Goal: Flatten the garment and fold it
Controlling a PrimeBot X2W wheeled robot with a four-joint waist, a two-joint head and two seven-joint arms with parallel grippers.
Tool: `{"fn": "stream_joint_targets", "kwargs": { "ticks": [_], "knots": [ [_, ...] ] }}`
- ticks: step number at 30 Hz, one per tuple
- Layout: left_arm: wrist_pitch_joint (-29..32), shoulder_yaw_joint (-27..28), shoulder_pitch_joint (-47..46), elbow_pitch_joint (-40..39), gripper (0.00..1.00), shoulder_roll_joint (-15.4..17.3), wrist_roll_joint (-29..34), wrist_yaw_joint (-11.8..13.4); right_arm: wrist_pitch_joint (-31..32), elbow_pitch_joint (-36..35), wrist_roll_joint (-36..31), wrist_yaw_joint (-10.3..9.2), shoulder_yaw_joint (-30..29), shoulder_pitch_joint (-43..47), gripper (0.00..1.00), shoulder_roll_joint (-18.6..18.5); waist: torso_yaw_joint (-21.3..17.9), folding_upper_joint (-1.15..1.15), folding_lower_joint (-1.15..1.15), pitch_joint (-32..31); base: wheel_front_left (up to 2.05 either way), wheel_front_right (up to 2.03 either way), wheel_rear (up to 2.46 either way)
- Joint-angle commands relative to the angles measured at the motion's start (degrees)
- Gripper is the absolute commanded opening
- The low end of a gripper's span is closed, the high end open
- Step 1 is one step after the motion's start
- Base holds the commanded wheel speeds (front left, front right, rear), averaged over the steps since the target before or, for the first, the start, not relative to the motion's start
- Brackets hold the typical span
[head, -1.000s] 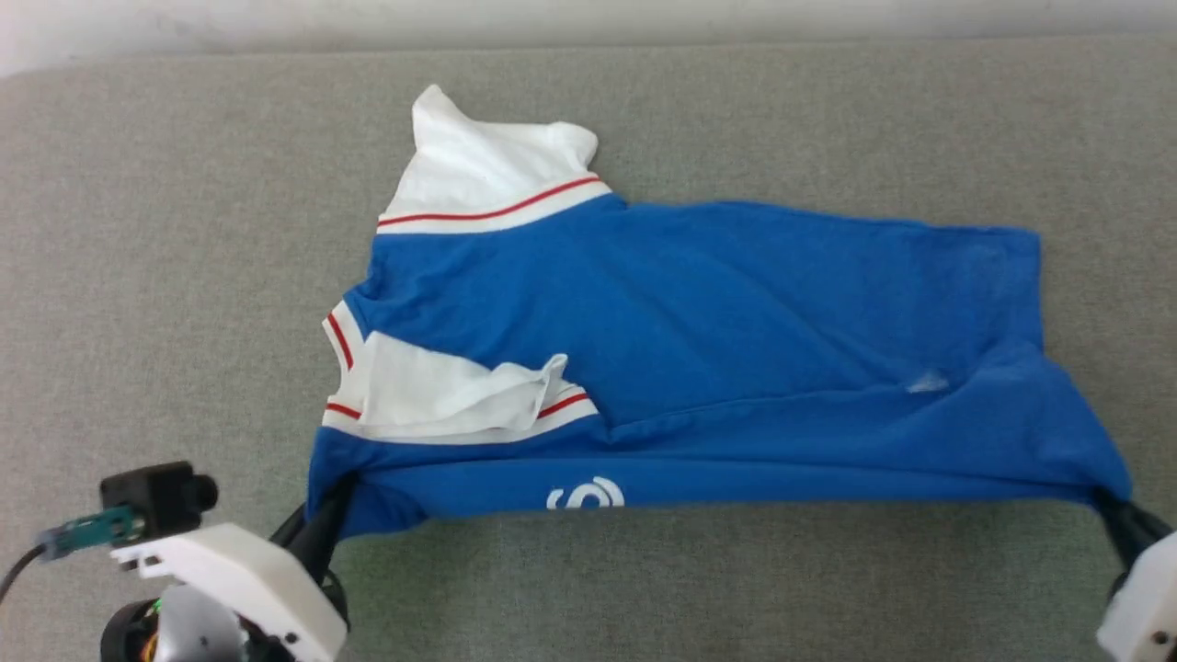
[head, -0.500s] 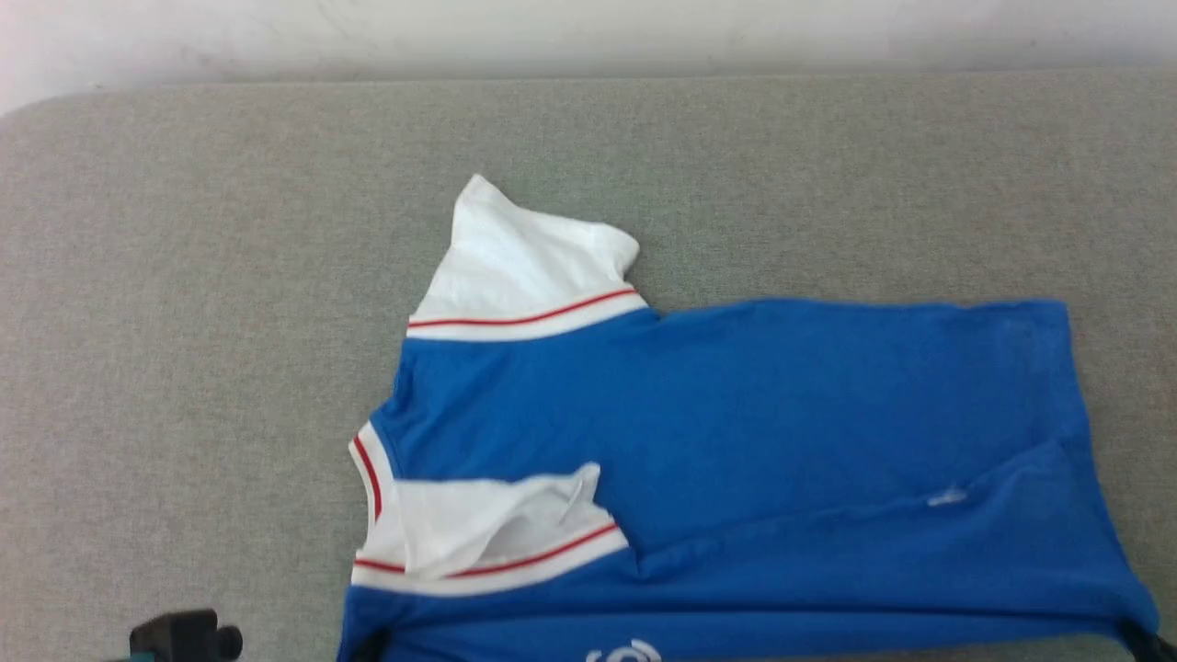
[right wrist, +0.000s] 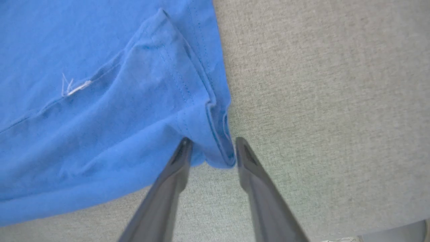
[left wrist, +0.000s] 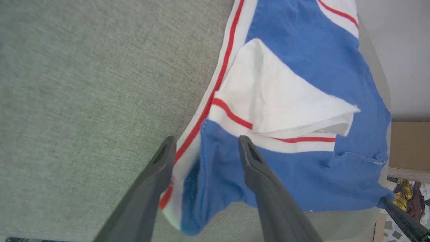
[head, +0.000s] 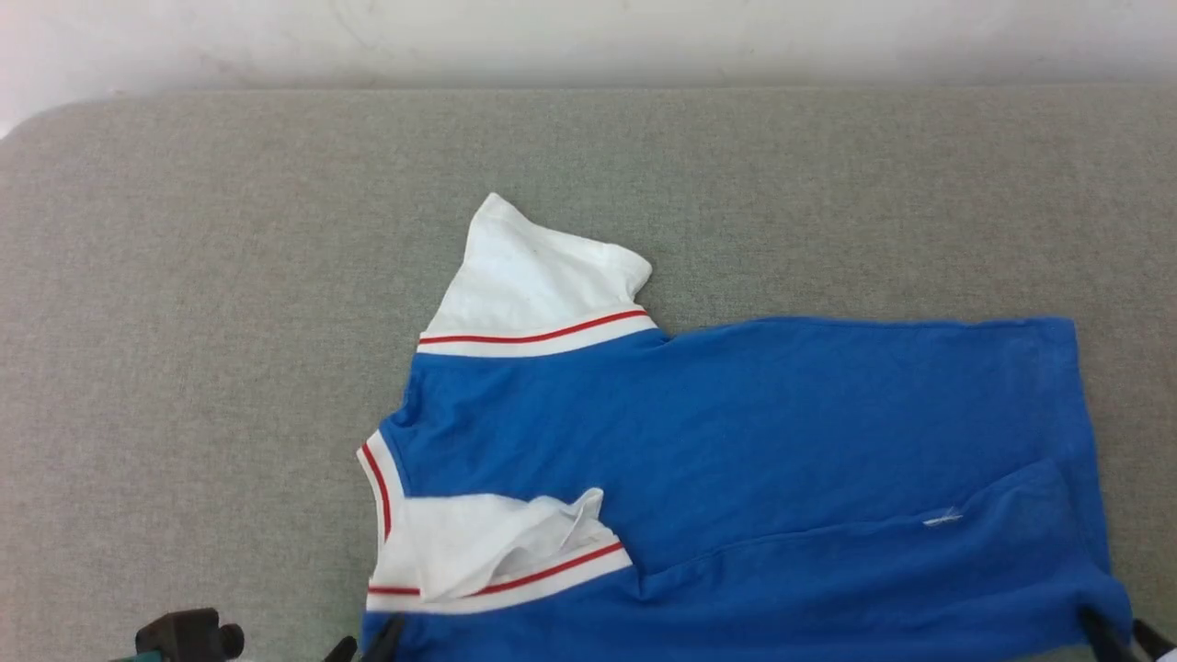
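Next, my right gripper picks up the garment (head: 736,441) by its far blue hem corner, where the cloth still lies flat while the near side is already folded in.
The garment (head: 736,441), a royal-blue T-shirt with white sleeves and red-and-white trim, lies spread sideways on the grey padded surface (head: 184,322), collar end to the left. One white sleeve sticks up at the far side, and the other lies crumpled on the near left. My left gripper (left wrist: 206,141) is open, and the garment's (left wrist: 302,67) shoulder corner lies loose between its fingers. It also peeks in at the head view's bottom edge (head: 368,644). My right gripper (right wrist: 213,141) is open too, straddling the hem corner of the garment (right wrist: 84,67), and stands at the near right (head: 1117,630).
A pale wall (head: 588,37) runs along the surface's far edge. Bare grey cloth lies left of the garment and beyond it. A brown box (left wrist: 410,144) sits past the surface's end. The left wrist's black camera (head: 184,634) pokes in at the bottom left.
The garment has been pulled towards me, so it sits lower in the picture. Both grippers have parted their fingers and let go of the near corners. The raised near edge has settled.
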Motion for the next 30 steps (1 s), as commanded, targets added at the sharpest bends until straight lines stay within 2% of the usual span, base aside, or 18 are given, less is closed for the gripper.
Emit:
{"fn": "stream_joint_targets", "kwargs": {
  "ticks": [1, 8, 13, 18, 21, 25, 26, 30],
  "knots": [
    [-0.52, 0.28, -0.78, -0.41, 1.0, -0.64, -0.5, -0.59, -0.47, -0.4, 0.31, -0.08, 0.27, -0.77, 1.0, -0.1, 0.05, 0.0, 0.0, -0.22, 0.0, 0.0, 0.0],
    [-2.65, 4.87, -0.96, -8.21, 1.0, 0.87, -0.37, -0.06, -2.82, -7.57, -0.13, -0.08, -0.51, -3.52, 1.0, -0.1, -0.78, 0.0, 0.0, 0.31, 0.0, 0.0, 0.0],
    [-8.52, 10.54, -10.0, -12.93, 1.0, 2.96, 5.76, 2.28, -10.36, -13.38, -5.57, -0.08, 0.6, -9.59, 1.0, -0.1, -1.49, 0.0, 0.0, 2.85, 0.0, 0.0, 0.0],
    [-11.38, 9.09, -26.43, -11.72, 1.0, 8.45, 14.0, -0.29, -15.95, -14.27, -9.74, -0.08, 6.12, -14.39, 1.0, -0.1, -2.72, 0.0, 0.0, 7.15, 0.0, 0.0, 0.0],
    [-10.74, 5.82, -38.03, -7.81, 1.0, 11.32, 17.75, -2.74, -18.25, -13.23, -11.5, -0.08, 8.63, -16.63, 1.0, -0.1, -3.44, 0.0, 0.0, 9.92, 0.0, 0.0, 0.0],
    [-5.03, -0.54, -52.02, -0.73, 1.0, 13.01, 18.95, -6.87, -20.01, -11.36, -11.81, -0.08, 10.63, -18.58, 1.0, -0.1, -4.65, 0.0, 0.0, 12.88, 0.0, 0.0, 0.0],
    [-5.03, -0.54, -52.02, -0.73, 1.0, 13.01, 18.95, -6.87, -20.01, -11.36, -11.81, -0.08, 10.63, -18.58, 1.0, -0.1, -4.65, 0.0, 0.0, 12.88, 0.0, 0.0, 0.0],
    [3.63, -6.47, -62.77, 7.28, 1.0, 13.51, 18.12, -10.96, -20.89, -9.95, -11.97, -0.08, 11.79, -19.53, 1.0, -0.1, -6.02, 0.0, 0.0, 15.29, 0.0, 0.0, 0.0]
  ]
}}
